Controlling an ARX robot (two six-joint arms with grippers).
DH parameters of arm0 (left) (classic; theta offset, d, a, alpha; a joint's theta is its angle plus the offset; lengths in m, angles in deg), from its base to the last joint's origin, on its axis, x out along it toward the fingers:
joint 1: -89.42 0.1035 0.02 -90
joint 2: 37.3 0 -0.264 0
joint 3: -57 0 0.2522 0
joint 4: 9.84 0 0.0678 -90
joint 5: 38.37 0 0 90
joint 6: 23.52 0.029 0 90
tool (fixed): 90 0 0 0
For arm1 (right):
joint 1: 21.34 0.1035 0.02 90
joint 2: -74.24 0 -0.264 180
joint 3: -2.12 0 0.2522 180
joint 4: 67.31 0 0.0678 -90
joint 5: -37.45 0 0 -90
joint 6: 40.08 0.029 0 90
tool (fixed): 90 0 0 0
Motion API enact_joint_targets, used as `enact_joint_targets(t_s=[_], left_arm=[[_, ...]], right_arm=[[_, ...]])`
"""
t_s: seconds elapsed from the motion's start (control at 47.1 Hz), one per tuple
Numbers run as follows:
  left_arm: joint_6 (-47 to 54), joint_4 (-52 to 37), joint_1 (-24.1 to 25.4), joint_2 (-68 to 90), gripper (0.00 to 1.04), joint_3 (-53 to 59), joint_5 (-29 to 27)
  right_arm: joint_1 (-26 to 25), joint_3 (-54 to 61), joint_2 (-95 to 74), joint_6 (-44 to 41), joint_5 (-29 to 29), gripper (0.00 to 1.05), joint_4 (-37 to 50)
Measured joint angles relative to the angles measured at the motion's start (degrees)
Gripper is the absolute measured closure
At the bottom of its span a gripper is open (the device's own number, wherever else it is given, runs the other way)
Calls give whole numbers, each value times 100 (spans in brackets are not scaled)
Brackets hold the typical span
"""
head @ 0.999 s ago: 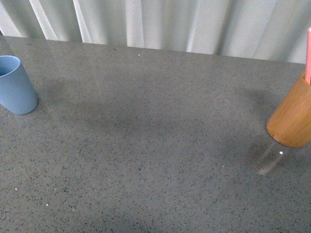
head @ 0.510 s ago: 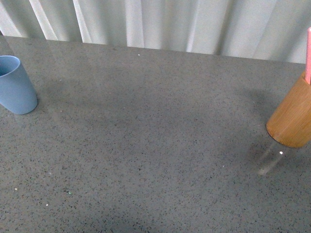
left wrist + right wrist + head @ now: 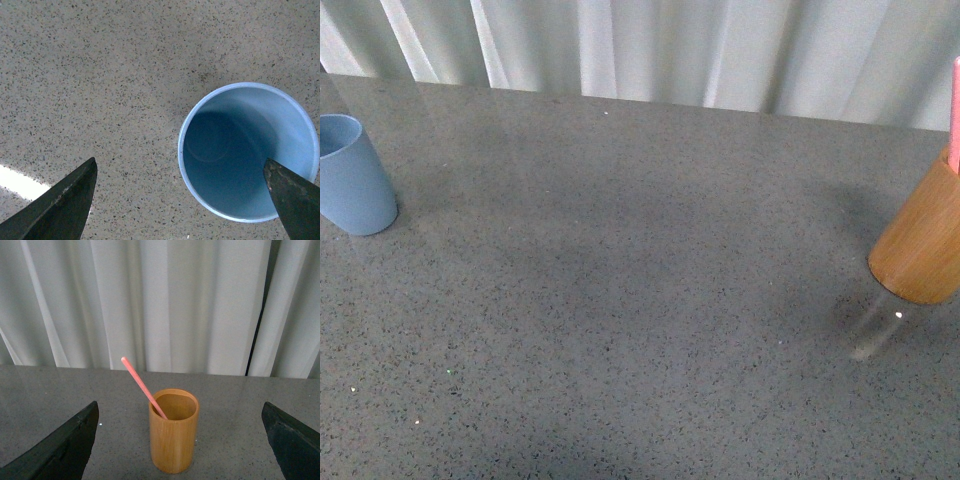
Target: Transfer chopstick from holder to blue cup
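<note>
I will next grab the blue cup by its rim (image 3: 356, 127) with my left gripper, to bring the cup closer to the holder (image 3: 918, 240) for the chopstick.
The blue cup (image 3: 353, 175) stands at the table's far left, and from above in the left wrist view the blue cup (image 3: 247, 150) shows an empty inside. My left gripper (image 3: 182, 197) hangs open over its near rim, one dark fingertip (image 3: 65, 200) over bare table. The orange-brown holder (image 3: 923, 238) stands at the right edge of the front view with a pink chopstick (image 3: 954, 110) sticking up from it. In the right wrist view the holder (image 3: 173, 430) stands upright ahead of my open right gripper (image 3: 180, 440), the chopstick (image 3: 144, 387) leaning out of it. Neither arm shows in the front view.
A grey speckled table (image 3: 640, 300) runs between the cup and the holder. White curtains (image 3: 650, 45) hang behind its far edge. A pale bright strip (image 3: 20, 182) crosses the table in the left wrist view.
</note>
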Motion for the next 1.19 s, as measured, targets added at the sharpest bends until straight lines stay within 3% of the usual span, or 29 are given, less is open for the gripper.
enact_joint_targets(t_s=[0.468,0.723,1.02,1.19], left_arm=[[-35,11,-57,651,7,-444,-111],[-136,105,-55,933,47,-634,-177],[-155,273,-170,780,100,-656,-83],[-247,385,-507,367,101,-507,90]], right_arm=[[0,0,0,0,0,10,0],[0,0,0,0,0,10,0],[0,0,0,0,0,10,0],[0,0,0,0,0,10,0]])
